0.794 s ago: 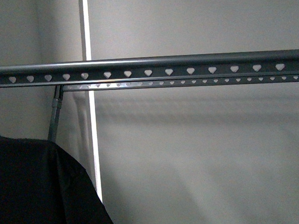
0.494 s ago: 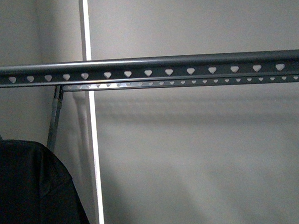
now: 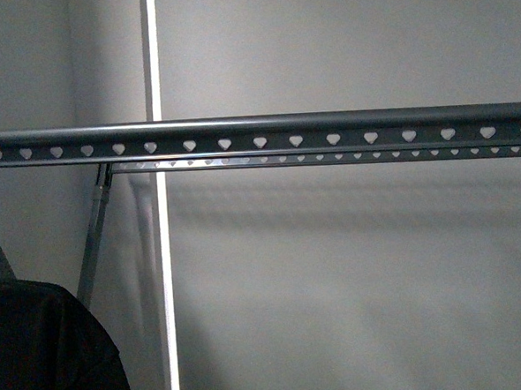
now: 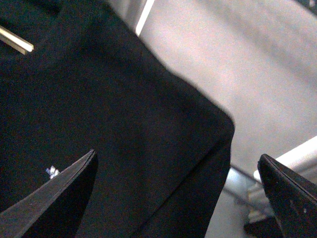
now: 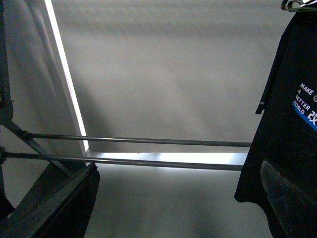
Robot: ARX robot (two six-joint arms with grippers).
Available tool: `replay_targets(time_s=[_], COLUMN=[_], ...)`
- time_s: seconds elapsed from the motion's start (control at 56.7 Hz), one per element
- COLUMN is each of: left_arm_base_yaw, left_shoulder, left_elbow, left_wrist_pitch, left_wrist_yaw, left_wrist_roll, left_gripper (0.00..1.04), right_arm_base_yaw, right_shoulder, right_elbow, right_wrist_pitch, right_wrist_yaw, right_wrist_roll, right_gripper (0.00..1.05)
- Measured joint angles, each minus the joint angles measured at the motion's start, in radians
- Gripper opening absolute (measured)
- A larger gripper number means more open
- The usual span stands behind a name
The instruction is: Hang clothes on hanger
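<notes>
I should grab the black T-shirt by its shoulder point(image 3: 59, 304) with my left gripper next. Then the T-shirt can hang on the grey bar point(image 3: 257, 135).
The hanger, a long grey rail point(image 3: 257, 135) with a row of heart-shaped holes, runs across the whole front view on grey crossed legs point(image 3: 91, 245). The clothes, a black T-shirt point(image 3: 40, 359), hang low at the left, below the rail. In the left wrist view the black shirt point(image 4: 124, 114) fills most of the picture, with a small white speck of print point(image 4: 51, 171). My left gripper point(image 4: 178, 198) is open, close in front of the cloth and holding nothing. In the right wrist view the shirt point(image 5: 285, 124) hangs at the edge, its white-and-blue print point(image 5: 307, 106) showing. My right gripper point(image 5: 178, 203) is open and empty.
A plain grey wall with a bright vertical strip point(image 3: 165, 254) stands behind the rail. Two thin horizontal rods point(image 5: 148, 141) of the rack cross the right wrist view. A wire hook point(image 5: 297, 5) shows above the shirt there. A pale strip point(image 4: 15, 40) lies at the shirt's collar.
In the front view the shirt has sunk lower and drawn back to the left. The rail now sits a little lower in the picture.
</notes>
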Motion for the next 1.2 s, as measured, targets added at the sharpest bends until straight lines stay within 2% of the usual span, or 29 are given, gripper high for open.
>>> replay_targets(time_s=[0.141, 0.265, 0.37, 0.705, 0.882, 1.199], left_arm_base_yaw=[0.015, 0.052, 0.066, 0.084, 0.1, 0.105], left_shoulder=[0.232, 0.375, 0.448, 0.596, 0.634, 0.54], left_elbow=[0.24, 0.406, 0.476, 0.639, 0.678, 0.543], left_wrist_pitch=[0.03, -0.082, -0.175, -0.261, -0.3, -0.245], left_wrist_yaw=[-0.094, -0.129, -0.129, -0.173, -0.179, -0.065], left_wrist_roll=[-0.097, -0.171, -0.225, -0.261, -0.256, -0.211], left_gripper=[0.98, 0.98, 0.98, 0.98, 0.65, 0.2], right_arm_base_yaw=[0.0, 0.0, 0.0, 0.0, 0.0, 0.0], right_shoulder=[0.0, 0.0, 0.0, 0.0, 0.0, 0.0], right_elbow=[0.0, 0.0, 0.0, 0.0, 0.0, 0.0], right_wrist_pitch=[0.0, 0.0, 0.0, 0.0, 0.0, 0.0], right_wrist_yaw=[0.0, 0.0, 0.0, 0.0, 0.0, 0.0], right_wrist_roll=[0.0, 0.0, 0.0, 0.0, 0.0, 0.0], right_gripper=[0.97, 0.97, 0.97, 0.97, 0.97, 0.97])
